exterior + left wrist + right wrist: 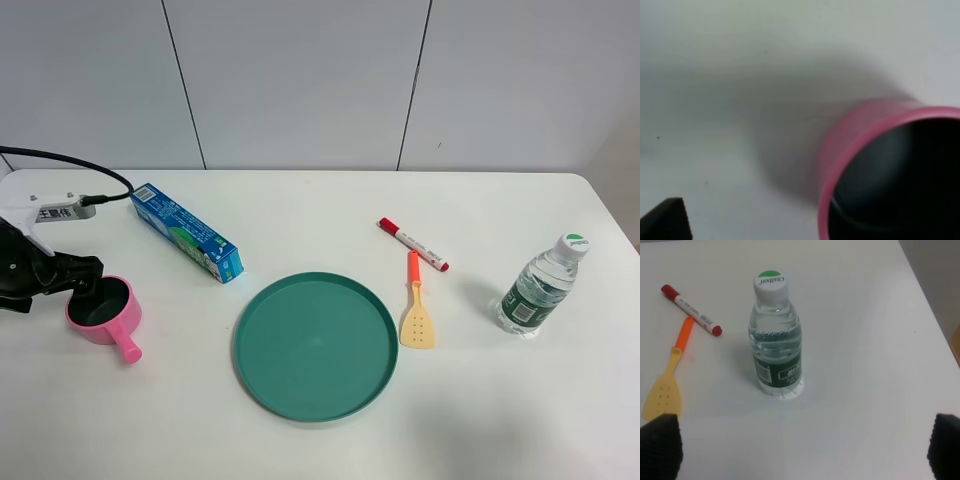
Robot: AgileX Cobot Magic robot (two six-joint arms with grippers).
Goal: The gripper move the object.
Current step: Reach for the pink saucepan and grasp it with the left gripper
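The left gripper's fingers are above the pink toy saucepan, over its rim (826, 195) with one finger outside it and the other over its dark inside, so the left gripper should come down about 4 cm before it closes.
The pink toy saucepan (104, 312), dark green inside, stands at the far left of the table with its short handle (127, 349) pointing to the front. My left gripper (82, 277) is right at the pan's back-left rim. In the left wrist view the pan (875, 150) shows close up at the lower right. One black fingertip (662, 220) shows outside the pan's wall, set wide; the other finger is lost against the dark inside. My right gripper (802, 450) is open and empty, and is out of the exterior view.
A blue toothpaste box (185, 232) lies behind and to the right of the pan. A large teal plate (315, 345) sits at the centre front. A red marker (413, 244), a yellow spatula (416, 315) and a water bottle (540, 287) are on the right.
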